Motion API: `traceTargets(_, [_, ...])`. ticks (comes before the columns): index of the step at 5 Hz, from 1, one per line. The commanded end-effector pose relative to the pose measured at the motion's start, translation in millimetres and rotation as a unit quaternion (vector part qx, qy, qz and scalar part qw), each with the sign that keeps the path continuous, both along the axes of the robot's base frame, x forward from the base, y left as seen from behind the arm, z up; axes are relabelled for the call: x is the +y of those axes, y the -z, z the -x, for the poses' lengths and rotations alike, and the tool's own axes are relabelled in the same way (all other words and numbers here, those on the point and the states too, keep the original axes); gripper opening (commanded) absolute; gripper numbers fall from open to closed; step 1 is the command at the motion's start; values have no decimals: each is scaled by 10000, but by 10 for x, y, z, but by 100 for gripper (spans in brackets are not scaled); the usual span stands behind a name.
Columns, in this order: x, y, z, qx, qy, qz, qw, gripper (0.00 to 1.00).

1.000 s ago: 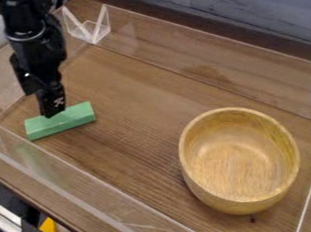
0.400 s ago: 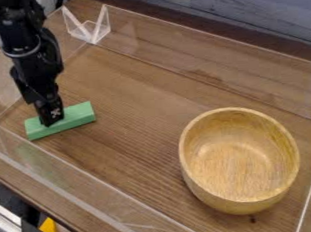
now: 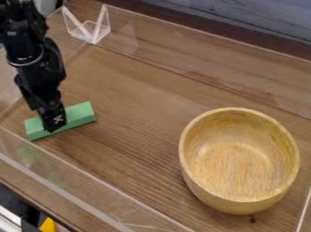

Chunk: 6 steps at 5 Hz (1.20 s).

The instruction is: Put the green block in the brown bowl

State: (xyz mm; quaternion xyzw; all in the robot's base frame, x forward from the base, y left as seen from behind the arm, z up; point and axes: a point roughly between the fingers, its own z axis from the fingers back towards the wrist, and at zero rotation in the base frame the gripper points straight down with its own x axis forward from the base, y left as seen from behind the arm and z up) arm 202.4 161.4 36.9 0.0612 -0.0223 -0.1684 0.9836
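Note:
Next, my gripper grabs the block by its middle (image 3: 61, 120), to put the green block in the brown bowl (image 3: 241, 158).
The green block (image 3: 72, 118) lies flat on the wooden table at the left, a small matte green bar. My black gripper (image 3: 50, 117) points straight down over the block's left half, its fingers (image 3: 55, 112) low at the block and covering part of it. The jaws stand open and are not closed on the block. The brown bowl (image 3: 241, 158), a wide light-brown wooden bowl with a thick rim, sits at the right front with nothing inside, well away from the gripper.
Clear plastic walls (image 3: 138, 29) enclose the dark wooden table (image 3: 143, 99). A clear angled stand (image 3: 89, 24) sits at the back left. Bare tabletop lies between block and bowl.
The gripper has sunk lower and edged slightly left onto the block. Block and bowl have not moved.

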Motion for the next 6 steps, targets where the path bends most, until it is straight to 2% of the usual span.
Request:
traceTargets(1, [61,11,-16,-90,-51,-41,9999,100])
traceTargets(2, [77,73,-35,-85,-46,-19,10000,100])
traceTargets(6, [69,94,-101,-8,-156,201,9997,100])
